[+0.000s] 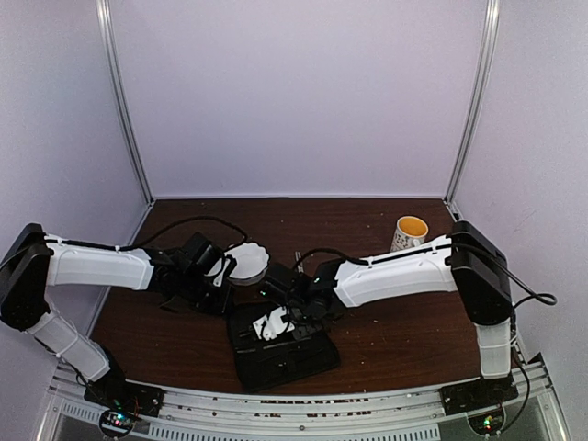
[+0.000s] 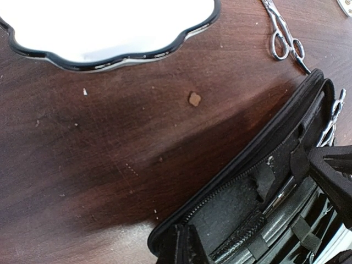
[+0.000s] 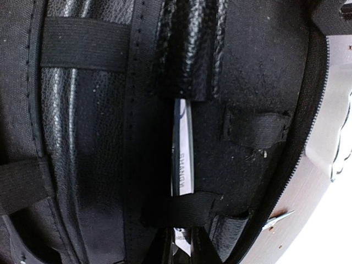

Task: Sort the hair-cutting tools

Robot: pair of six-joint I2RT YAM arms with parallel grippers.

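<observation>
My right gripper should open now: the silver scissor blade runs under the strap into a sleeve, so the blade would stay in the case.
One pair of silver scissors (image 1: 299,258) lies on the table behind the open black case (image 1: 285,363); it also shows in the left wrist view (image 2: 283,38). My right gripper (image 1: 276,323) is down inside the case (image 3: 258,82), shut (image 3: 182,242) on a silver scissor blade (image 3: 184,148) that lies under an elastic strap (image 3: 176,212). My left gripper (image 1: 220,287) is shut, its fingertips (image 2: 187,236) on the case's far left corner. More ring handles (image 2: 330,124) show at the case's far edge. A silver point (image 3: 280,216) lies just outside the case. The dark clips are hidden.
A white scalloped bowl (image 1: 246,260) stands just behind my left gripper and fills the top of the left wrist view (image 2: 110,27). A yellow-lined mug (image 1: 411,231) stands at the back right. The case lies at the table's near edge.
</observation>
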